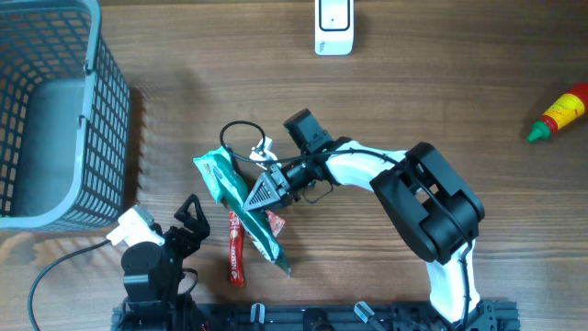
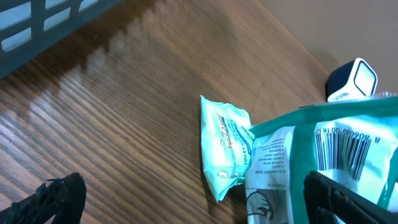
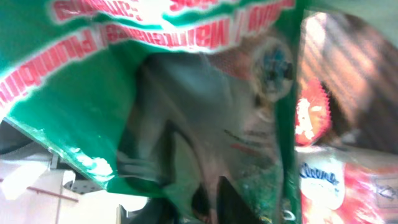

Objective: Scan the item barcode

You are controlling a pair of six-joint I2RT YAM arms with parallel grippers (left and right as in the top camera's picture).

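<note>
The green packet has a white label with a barcode. My right gripper will grab its long green edge [image 1: 249,204] [image 3: 198,198] next, so the barcode stays uncovered and the packet can be scanned.
A long green packet [image 1: 255,213] lies tilted across the middle of the table, and my right gripper [image 1: 273,190] is at its upper half. The right wrist view is blurred and filled by this green packet [image 3: 155,112]. A dark finger [image 3: 229,202] shows against the packet, but the jaw gap is unclear. In the left wrist view the packet's white label carries a barcode [image 2: 341,149]. The white scanner [image 1: 333,28] stands at the far edge, also seen as a scanner [image 2: 352,79] in the left wrist view. My left gripper [image 1: 188,219] stands open and empty at the near left.
A pale teal wipes pack [image 1: 213,175] and a red stick pack [image 1: 236,248] lie beside the green packet, with a red tissue pack [image 3: 348,180] under it. A grey basket [image 1: 92,119] stands at the left, a red bottle [image 1: 559,115] lies far right, and a black cable loop [image 1: 241,133] is nearby.
</note>
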